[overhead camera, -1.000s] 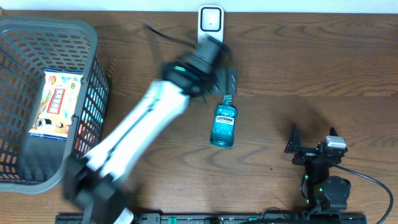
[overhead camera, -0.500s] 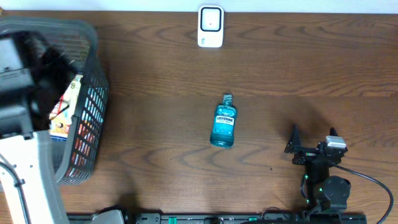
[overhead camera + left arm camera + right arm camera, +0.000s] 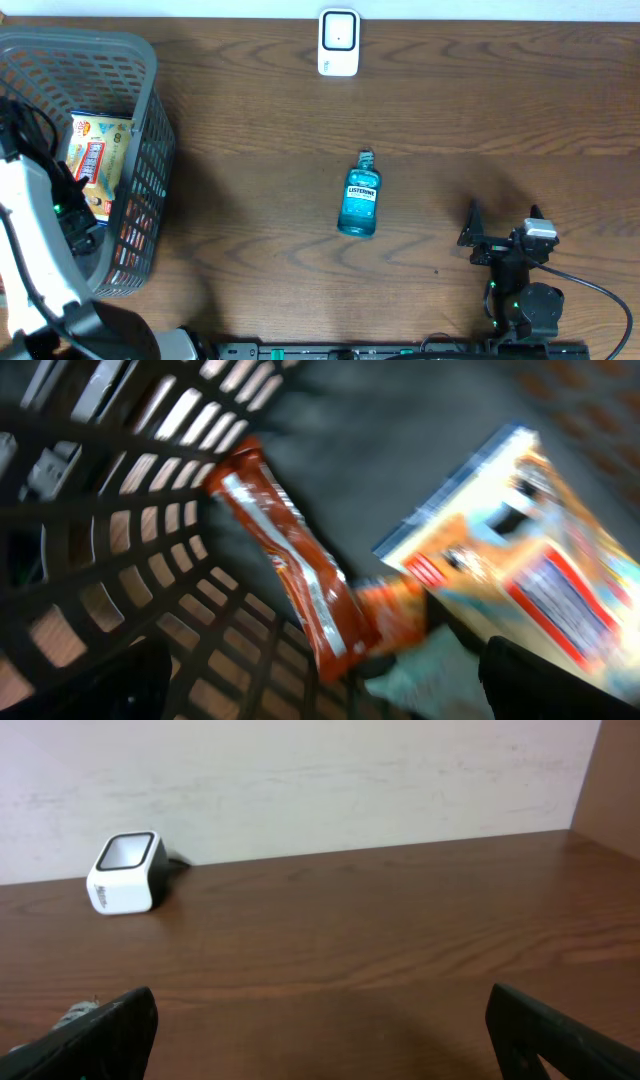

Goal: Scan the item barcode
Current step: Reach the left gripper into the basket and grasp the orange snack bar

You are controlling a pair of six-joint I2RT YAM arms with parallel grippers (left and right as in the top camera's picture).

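The orange packet needs to lie flat for scanning, so my left gripper will next grab it across its narrow middle (image 3: 293,564) and keep both ends free.
A white barcode scanner (image 3: 339,42) stands at the table's far edge, and the right wrist view shows the scanner (image 3: 125,872) at the left. A blue mouthwash bottle (image 3: 360,200) lies flat mid-table. My left gripper (image 3: 78,222) reaches down inside the grey basket (image 3: 140,60), open and holding nothing. Its wrist view shows the left gripper (image 3: 325,675) just above an orange packet (image 3: 300,575) and a colourful snack bag (image 3: 530,570). The bag (image 3: 98,155) also shows from overhead. My right gripper (image 3: 503,232) rests open at the near right; the right gripper (image 3: 325,1020) is over bare wood.
The basket's mesh wall (image 3: 120,530) closes in around the left gripper on its left side. A pale wall (image 3: 320,780) rises behind the table's far edge. A black cable (image 3: 600,290) runs from the right arm's base.
My left arm has swung from near the scanner and bottle over to the left and down into the basket. The bottle and the right arm have not moved.
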